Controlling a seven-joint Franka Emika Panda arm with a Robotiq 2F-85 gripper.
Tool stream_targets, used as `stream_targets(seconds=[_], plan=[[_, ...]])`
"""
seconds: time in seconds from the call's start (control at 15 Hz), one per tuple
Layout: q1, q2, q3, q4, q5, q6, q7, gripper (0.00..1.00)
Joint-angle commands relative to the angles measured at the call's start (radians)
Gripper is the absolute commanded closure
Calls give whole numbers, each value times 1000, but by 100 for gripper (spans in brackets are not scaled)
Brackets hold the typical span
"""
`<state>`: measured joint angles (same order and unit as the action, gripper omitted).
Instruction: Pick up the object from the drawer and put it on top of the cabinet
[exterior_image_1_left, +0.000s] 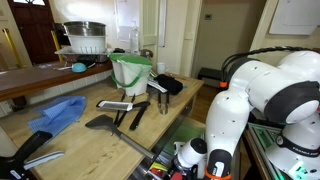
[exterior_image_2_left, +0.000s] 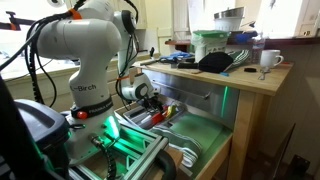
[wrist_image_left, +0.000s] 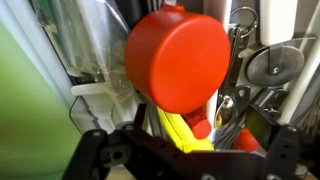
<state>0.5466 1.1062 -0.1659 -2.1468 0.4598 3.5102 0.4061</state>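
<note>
My gripper's open fingers are still above the red round object, short of its sides, so my gripper should move about 7 cm to the right and about 4 cm down before it closes on the red round object.
The drawer (exterior_image_2_left: 206, 136) is pulled out below the cabinet's light wood top (exterior_image_2_left: 243, 77), and its green lining shows. My gripper (exterior_image_2_left: 151, 99) reaches down into it. In the wrist view a round red plastic object (wrist_image_left: 178, 60) with a yellow part (wrist_image_left: 176, 130) under it fills the middle, among metal utensils (wrist_image_left: 274, 64). My gripper (wrist_image_left: 187, 152) is open, with its fingers wide apart, still above the red object and not touching it. The striped cloth is seen in the drawer. The cabinet top also shows in an exterior view (exterior_image_1_left: 95, 140).
On the cabinet top lie a blue cloth (exterior_image_1_left: 58, 113), black spatulas (exterior_image_1_left: 105, 122), a green-and-white bucket (exterior_image_1_left: 130, 72) and a white mug (exterior_image_2_left: 268, 61). A white colander (exterior_image_1_left: 85, 40) stands on the darker bench behind. The arm's base (exterior_image_2_left: 85, 90) stands beside the drawer.
</note>
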Motion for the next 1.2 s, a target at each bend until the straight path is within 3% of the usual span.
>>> stream_targets(seconds=[0.0, 0.53, 1.13], plan=[[-15, 1, 19, 7, 38, 5, -46, 0], [-120, 44, 93, 24, 51, 277, -83, 0], [-113, 182, 91, 127, 179, 263, -162, 0]])
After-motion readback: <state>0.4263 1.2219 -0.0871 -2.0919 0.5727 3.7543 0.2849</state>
